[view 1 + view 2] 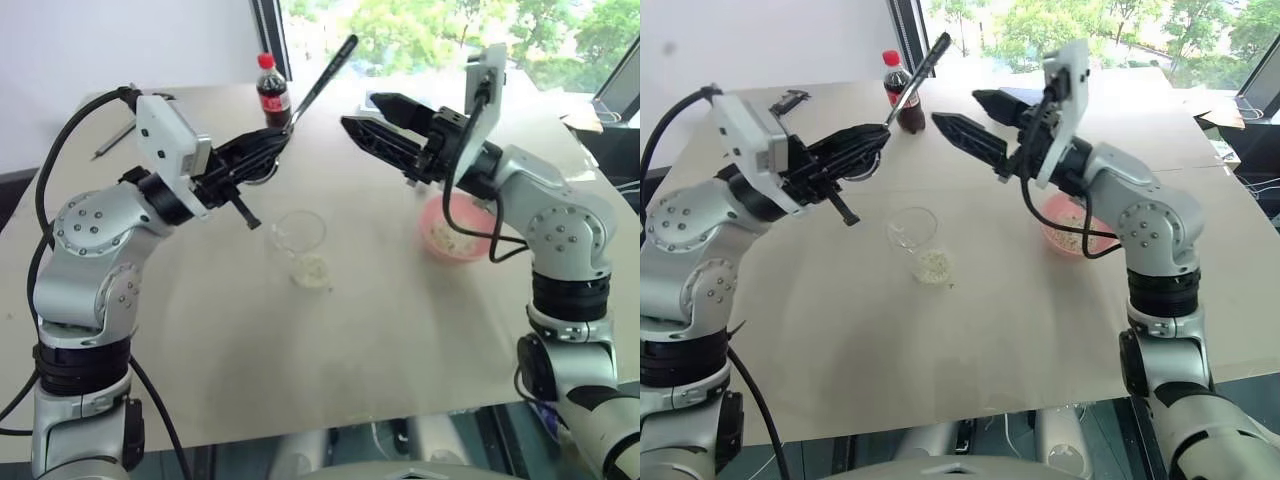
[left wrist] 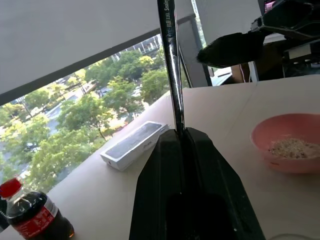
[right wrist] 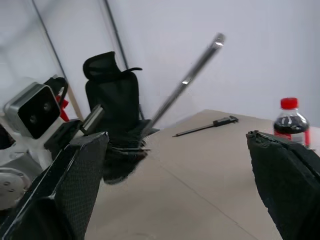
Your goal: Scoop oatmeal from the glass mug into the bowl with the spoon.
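Observation:
Next, my right gripper grabs the spoon by its long silver handle (image 1: 332, 69) (image 3: 196, 69), which sticks out free, since my left gripper's fingers cover the scoop end.
My left gripper (image 1: 281, 136) is shut on the spoon (image 1: 322, 80), held up above the table. The spoon's long silver handle slants up and away; its scoop end shows just below the fingers. My right gripper (image 1: 361, 111) hangs open just to the right of the spoon, apart from it, with nothing between its fingers. Below and between both grippers the glass mug (image 1: 298, 238) stands on the table with oatmeal (image 1: 312, 269) at its bottom. The pink bowl (image 1: 455, 232) sits to the right under my right arm and holds some oatmeal (image 2: 294, 148) too.
A cola bottle (image 1: 272, 90) stands at the back of the table behind the spoon. A dark caliper (image 1: 113, 141) lies at the back left. A flat white box (image 2: 135, 145) lies near the far edge by the window.

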`<state>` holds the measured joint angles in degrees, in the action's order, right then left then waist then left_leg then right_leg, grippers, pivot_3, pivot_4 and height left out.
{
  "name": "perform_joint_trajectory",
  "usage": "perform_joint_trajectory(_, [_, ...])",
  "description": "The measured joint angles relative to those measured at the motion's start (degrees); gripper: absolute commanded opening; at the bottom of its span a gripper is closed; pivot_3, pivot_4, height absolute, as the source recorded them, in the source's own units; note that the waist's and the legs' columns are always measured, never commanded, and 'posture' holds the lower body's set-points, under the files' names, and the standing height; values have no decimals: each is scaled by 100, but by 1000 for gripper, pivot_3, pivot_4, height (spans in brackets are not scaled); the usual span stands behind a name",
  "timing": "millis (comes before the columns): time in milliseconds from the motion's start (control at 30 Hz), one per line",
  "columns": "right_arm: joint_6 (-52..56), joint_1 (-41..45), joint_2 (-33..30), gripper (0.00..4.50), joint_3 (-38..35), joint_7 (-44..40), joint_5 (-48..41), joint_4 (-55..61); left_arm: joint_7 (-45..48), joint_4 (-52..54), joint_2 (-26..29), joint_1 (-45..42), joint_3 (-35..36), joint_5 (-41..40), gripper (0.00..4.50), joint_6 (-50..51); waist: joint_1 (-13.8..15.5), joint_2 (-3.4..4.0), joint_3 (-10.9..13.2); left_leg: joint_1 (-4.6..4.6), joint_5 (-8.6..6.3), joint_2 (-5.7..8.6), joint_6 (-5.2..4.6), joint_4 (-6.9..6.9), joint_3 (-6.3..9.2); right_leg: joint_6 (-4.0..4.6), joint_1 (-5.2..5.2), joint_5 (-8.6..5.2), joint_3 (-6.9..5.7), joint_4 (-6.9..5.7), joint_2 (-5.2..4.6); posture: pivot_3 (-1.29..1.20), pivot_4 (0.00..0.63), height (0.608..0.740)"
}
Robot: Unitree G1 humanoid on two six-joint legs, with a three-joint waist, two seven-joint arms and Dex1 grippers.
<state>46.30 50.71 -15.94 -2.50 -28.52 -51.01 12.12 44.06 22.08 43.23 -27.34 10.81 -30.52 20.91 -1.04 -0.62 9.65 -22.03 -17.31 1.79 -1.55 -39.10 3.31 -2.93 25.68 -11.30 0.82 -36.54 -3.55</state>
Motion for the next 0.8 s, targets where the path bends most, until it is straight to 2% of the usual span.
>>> perform_joint_trajectory(400, [231,322,609,4500,-84,372,-245,-336,253,6,156,32,-226,456,28,-270,-2,0,0,5,0,1,0,-11,-2,1,0,0,5,-19,2,0,150,740])
perform_joint_trajectory(533, [277,375,680,3351,-233,511,-363,-386,256,5,156,38,-227,465,0,-280,-6,1,0,4,0,1,0,-10,-2,1,1,0,5,-19,3,0,150,740])
perform_joint_trajectory(567, [293,389,683,2667,-272,538,-379,-393,257,5,155,38,-227,465,0,-283,-7,1,0,4,0,1,0,-10,-2,1,1,0,5,-19,3,0,150,740])
perform_joint_trajectory(733, [306,392,650,263,-302,534,-376,-417,266,3,155,52,-227,476,0,-298,-11,1,0,5,0,1,0,-10,-2,1,1,0,5,-20,3,0,150,740])
perform_joint_trajectory(767, [316,392,629,62,-296,481,-411,-438,266,0,155,60,-231,491,0,-306,-12,1,0,5,0,1,0,-11,-3,1,1,0,5,-20,3,0,150,740])
perform_joint_trajectory(800, [314,402,648,62,-263,475,-404,-410,278,-25,155,64,-225,502,0,-307,-14,1,1,5,0,1,0,-11,-3,1,1,0,5,-21,4,0,150,740])
